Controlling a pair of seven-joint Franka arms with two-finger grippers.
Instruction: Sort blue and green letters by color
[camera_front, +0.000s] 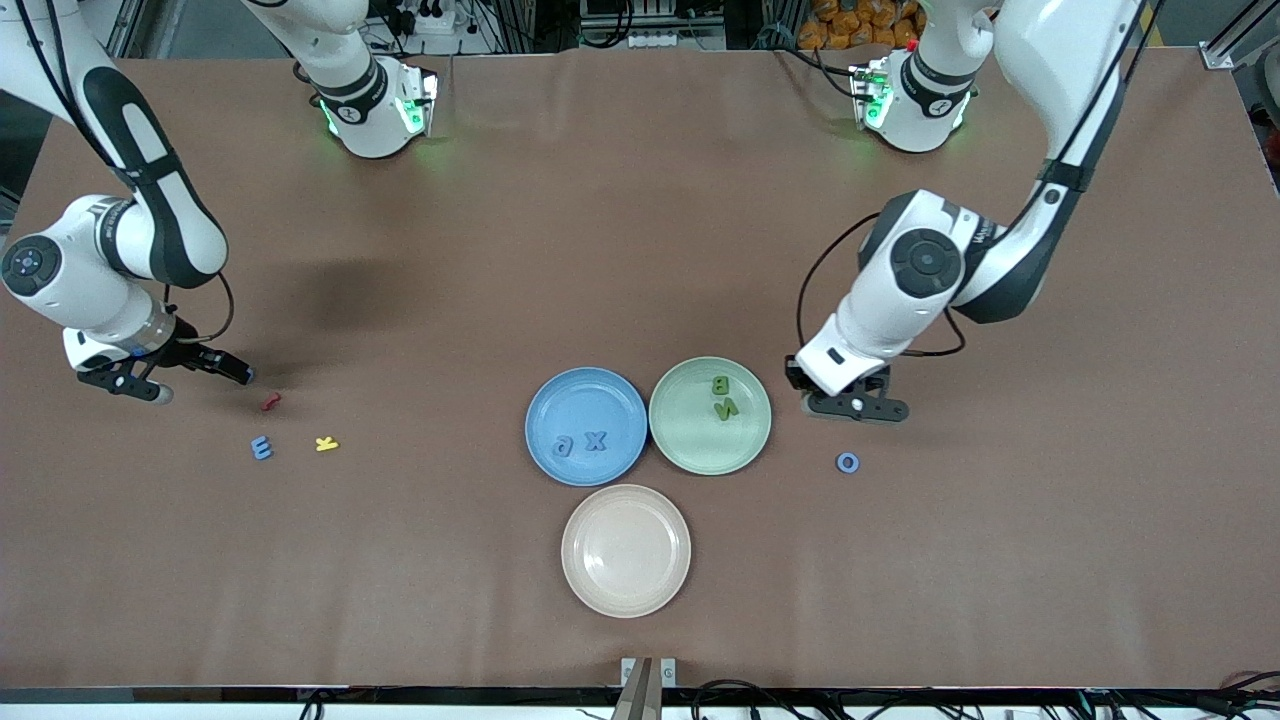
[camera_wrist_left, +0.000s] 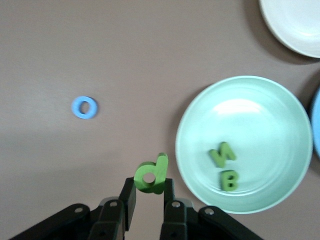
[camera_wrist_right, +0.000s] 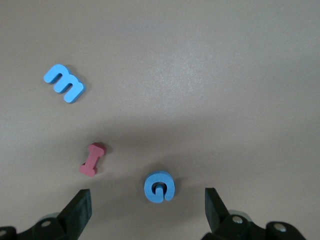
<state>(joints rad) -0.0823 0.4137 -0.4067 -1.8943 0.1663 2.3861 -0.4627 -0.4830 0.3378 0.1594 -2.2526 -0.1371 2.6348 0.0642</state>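
The blue G (camera_wrist_right: 159, 177) on the tabletop is below my right gripper's fingers, so closing now would miss it, and I need to first lower them.
My left gripper (camera_front: 856, 405) (camera_wrist_left: 149, 200) is shut on a green letter d (camera_wrist_left: 151, 173), just over the bare table beside the green plate (camera_front: 690, 440) (camera_wrist_left: 250, 110). That plate holds a green B (camera_front: 719, 384) (camera_wrist_left: 229, 180) and a green N (camera_front: 726, 407) (camera_wrist_left: 222, 154). The blue plate (camera_front: 585, 390) holds two blue letters, an X (camera_front: 596, 441) and a 6 shape (camera_front: 563, 445). A blue O (camera_front: 847, 462) (camera_wrist_left: 84, 107) lies on the table near the left gripper. My right gripper (camera_front: 185, 375) (camera_wrist_right: 147, 215) is open, low over a blue G (camera_wrist_right: 160, 187). A blue m (camera_front: 261, 447) (camera_wrist_right: 65, 83) lies nearby.
A red letter (camera_front: 269, 402) (camera_wrist_right: 92, 159) lies beside the blue G. A yellow K (camera_front: 327, 443) lies beside the blue m. An empty beige plate (camera_front: 626, 550) (camera_wrist_left: 295, 25) sits nearer the front camera than the other two plates.
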